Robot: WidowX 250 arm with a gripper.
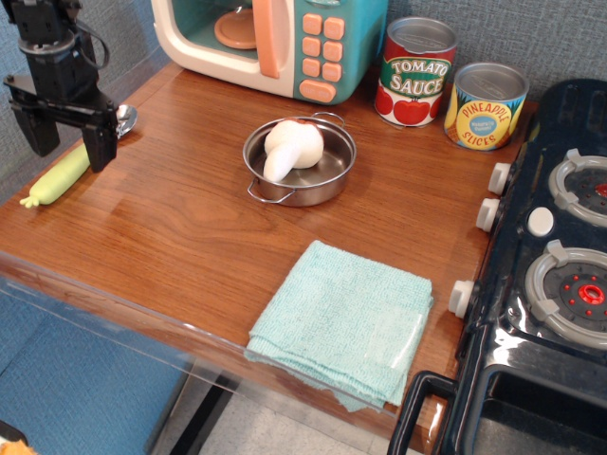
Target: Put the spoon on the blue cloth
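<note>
The spoon needs to go on the blue cloth (pixel 343 321), so my gripper should grab it by its yellow-green handle (pixel 63 176) next.
The spoon (pixel 59 177) lies at the far left edge of the wooden table, its yellow-green handle pointing to the front left and its silver bowl (pixel 126 118) to the back right. My gripper (pixel 68 144) is open and hangs over the spoon, one finger on each side of the handle's upper end, tips close to the table. The blue cloth (pixel 343 321) lies folded at the table's front edge, right of the middle, far from the gripper.
A steel pan (pixel 322 174) with a white mushroom-shaped toy (pixel 290 147) stands mid-table. A toy microwave (pixel 275 43) and two cans (pixel 417 71) stand at the back. A toy stove (pixel 560 275) lies at the right.
</note>
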